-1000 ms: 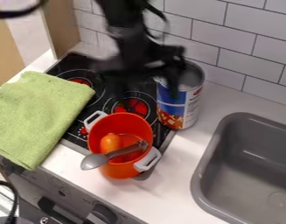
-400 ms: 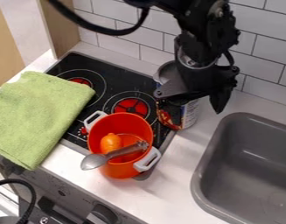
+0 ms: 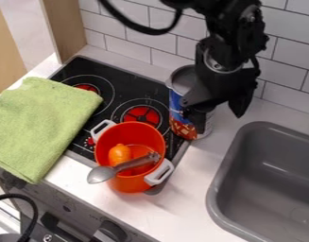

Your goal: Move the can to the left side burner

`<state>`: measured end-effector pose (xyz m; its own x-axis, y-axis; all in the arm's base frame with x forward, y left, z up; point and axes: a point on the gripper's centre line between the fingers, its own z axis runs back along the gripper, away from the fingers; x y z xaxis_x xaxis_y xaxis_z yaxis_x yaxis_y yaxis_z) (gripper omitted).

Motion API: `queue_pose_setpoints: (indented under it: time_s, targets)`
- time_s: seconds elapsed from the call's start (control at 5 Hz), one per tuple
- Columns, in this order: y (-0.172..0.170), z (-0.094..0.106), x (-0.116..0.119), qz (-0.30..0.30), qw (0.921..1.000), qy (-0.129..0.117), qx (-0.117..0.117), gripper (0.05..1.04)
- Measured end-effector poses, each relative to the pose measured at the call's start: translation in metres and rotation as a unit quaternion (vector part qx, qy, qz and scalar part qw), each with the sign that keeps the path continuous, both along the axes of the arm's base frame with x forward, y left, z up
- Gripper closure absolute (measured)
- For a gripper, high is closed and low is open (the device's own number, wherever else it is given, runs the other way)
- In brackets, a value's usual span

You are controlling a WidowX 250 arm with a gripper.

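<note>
The robot's gripper needs to move the can to the left side burner, so it should next grip the can (image 3: pixel 180 120) by its labeled body near the can's rim.
The gripper (image 3: pixel 219 122) hangs over the counter to the right of the stove, its two fingers spread wide. One finger crosses the front of the can (image 3: pixel 180 120) and the other is off the can's right side. The can is tall and upright, with a blue, white and red label, at the stove's right edge; the gripper covers part of its right half. On the black stove, the left side burner (image 3: pixel 87 87) has a red centre with nothing on it.
An orange pot (image 3: pixel 130 186) with white handles holds an orange item and a grey utensil in front of the right burner (image 3: pixel 142 115). A green towel (image 3: pixel 39 123) lies along the stove's left. The sink (image 3: pixel 242 142) is at right, the tiled wall behind.
From the stove's back area, the gripper has swung right to the can, then shifted slightly farther right and down. The can and pot have stayed where they were.
</note>
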<state>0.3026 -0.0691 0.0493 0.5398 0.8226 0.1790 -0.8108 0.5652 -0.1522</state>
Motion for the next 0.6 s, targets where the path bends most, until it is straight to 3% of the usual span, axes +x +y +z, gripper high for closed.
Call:
queue_pose_setpoints:
  time_s: [0.2, 0.4, 0.6]
  targets:
    - [0.004, -0.006, 0.003, 0.038, 0.9991, 0.015, 0.01, 0.085]
    - [0.011, -0.003, 0.008, 0.072, 0.9971, 0.024, 0.0, 0.085]
    - [0.026, -0.004, 0.01, 0.087, 0.996, 0.016, 0.016, 0.085]
